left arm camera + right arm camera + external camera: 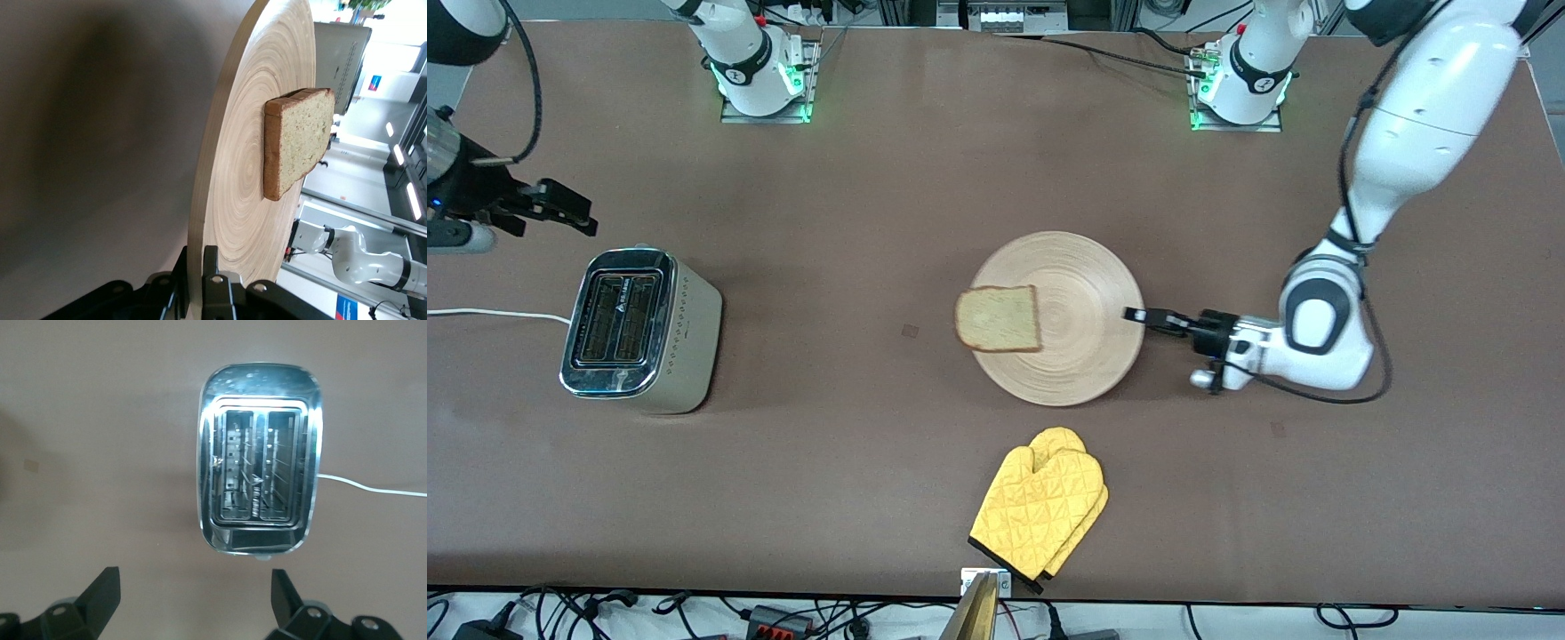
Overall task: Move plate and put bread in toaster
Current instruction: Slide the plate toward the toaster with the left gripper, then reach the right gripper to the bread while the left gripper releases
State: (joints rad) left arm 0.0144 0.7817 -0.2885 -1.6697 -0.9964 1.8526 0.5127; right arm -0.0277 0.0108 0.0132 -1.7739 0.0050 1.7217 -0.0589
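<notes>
The plate (1085, 293) (247, 173) is hanging above the tabletop and its blurred shadow, and it would drop if I opened now, so my left gripper needs to keep holding it and carry it about 13 cm toward the toaster and about 4 cm down before letting go.
The round light-wood plate (1085, 293) (247, 173) is in the air above the middle of the table. My left gripper (1138, 316) (197, 253) is shut on its rim at the side toward the left arm's end, one finger above the rim and one below. The bread (998, 318) (300, 140) lies on the plate, overhanging the edge toward the right arm's end. The chrome-topped toaster (640, 329) (260, 460) stands at the right arm's end with both slots bare. My right gripper (569, 212) (193, 573) hangs open in the air just off the toaster, holding nothing.
A yellow oven mitt (1040, 516) lies nearer to the front camera than the plate, close to the table's edge. The toaster's white cord (489, 313) (373, 487) trails off the right arm's end of the table.
</notes>
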